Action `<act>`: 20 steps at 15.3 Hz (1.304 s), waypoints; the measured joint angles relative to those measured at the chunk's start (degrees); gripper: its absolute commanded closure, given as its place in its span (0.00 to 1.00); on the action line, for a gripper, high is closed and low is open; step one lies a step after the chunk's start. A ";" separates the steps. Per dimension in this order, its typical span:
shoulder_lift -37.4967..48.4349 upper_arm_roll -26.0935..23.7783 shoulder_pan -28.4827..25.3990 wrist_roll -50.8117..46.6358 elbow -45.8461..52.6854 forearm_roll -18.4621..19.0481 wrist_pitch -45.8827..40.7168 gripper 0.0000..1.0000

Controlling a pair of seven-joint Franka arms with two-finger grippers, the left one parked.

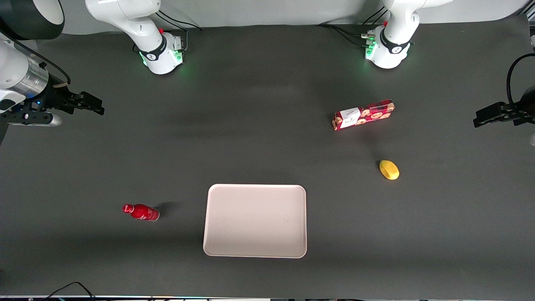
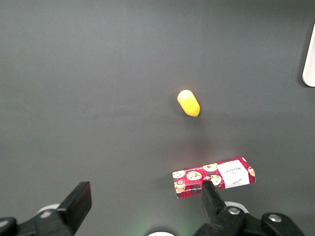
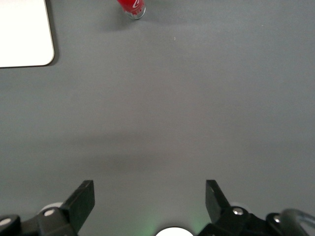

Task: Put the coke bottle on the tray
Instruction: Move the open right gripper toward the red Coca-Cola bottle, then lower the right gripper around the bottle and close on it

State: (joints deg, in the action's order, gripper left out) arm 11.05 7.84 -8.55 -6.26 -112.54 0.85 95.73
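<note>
I will next grab the coke bottle (image 1: pixel 143 212) by its cap and neck with my gripper. Then it can go on the tray (image 1: pixel 255 220).
The small red coke bottle (image 1: pixel 141 212) stands upright on the dark table beside the tray, toward the working arm's end; its base shows in the right wrist view (image 3: pixel 132 7). The large pale pinkish-white tray (image 1: pixel 255 220) lies flat near the front camera with nothing on it; one corner shows in the right wrist view (image 3: pixel 24 34). My gripper (image 1: pixel 94 104) hangs high over the working arm's end of the table, farther from the front camera than the bottle and well apart from it. It is open and empty, with bare table between the fingers (image 3: pixel 147 196).
A long red cookie box with a white label (image 1: pixel 363 114) lies toward the parked arm's end. A yellow lemon (image 1: pixel 389 169) lies nearer the front camera than the box. Both show in the left wrist view, the box (image 2: pixel 214 177) and the lemon (image 2: pixel 188 103).
</note>
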 measured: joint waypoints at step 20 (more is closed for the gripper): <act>-41.78 -0.19 -1.33 5.38 35.34 0.39 11.04 0.00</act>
State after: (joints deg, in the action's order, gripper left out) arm -30.73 7.66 -9.88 -0.87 -77.19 1.24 106.77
